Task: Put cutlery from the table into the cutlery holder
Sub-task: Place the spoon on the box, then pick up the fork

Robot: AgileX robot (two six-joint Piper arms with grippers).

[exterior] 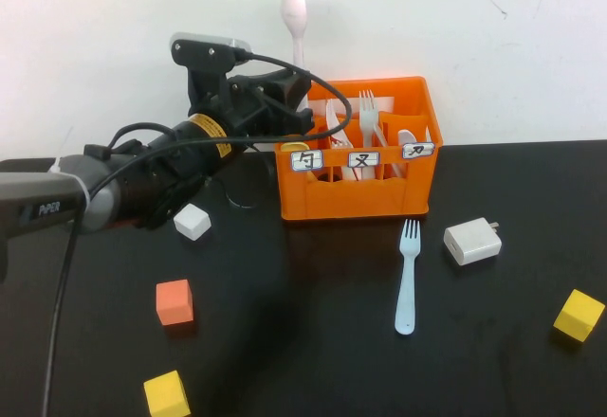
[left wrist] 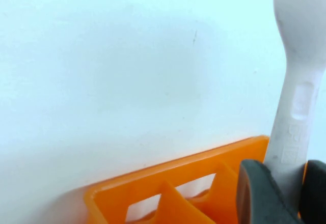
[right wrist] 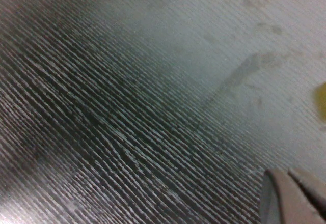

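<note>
The left gripper is ready to release: the spoon's handle reaches down inside the rim of the orange holder, so the spoon would stand there if the gripper opened now.
My left gripper [exterior: 296, 87] is shut on the handle of the pale pink spoon [exterior: 294, 8], which stands upright with its bowl up, above the back left corner of the orange cutlery holder [exterior: 356, 199]. In the left wrist view the dark fingers [left wrist: 257, 193] clamp the spoon [left wrist: 298, 96] over the holder's rim [left wrist: 168, 175]. The light blue fork [exterior: 408, 280] lies on the black table [exterior: 303, 341] in front of the holder, tines toward it. My right gripper [right wrist: 284, 174] is shut and empty, low over bare tabletop; the high view does not show it.
White forks and spoons [exterior: 368, 114] stand in the holder. On the table lie a white cube [exterior: 193, 221], an orange cube [exterior: 174, 302], a yellow cube [exterior: 166, 393], another yellow cube [exterior: 579, 315] and a white charger [exterior: 471, 241].
</note>
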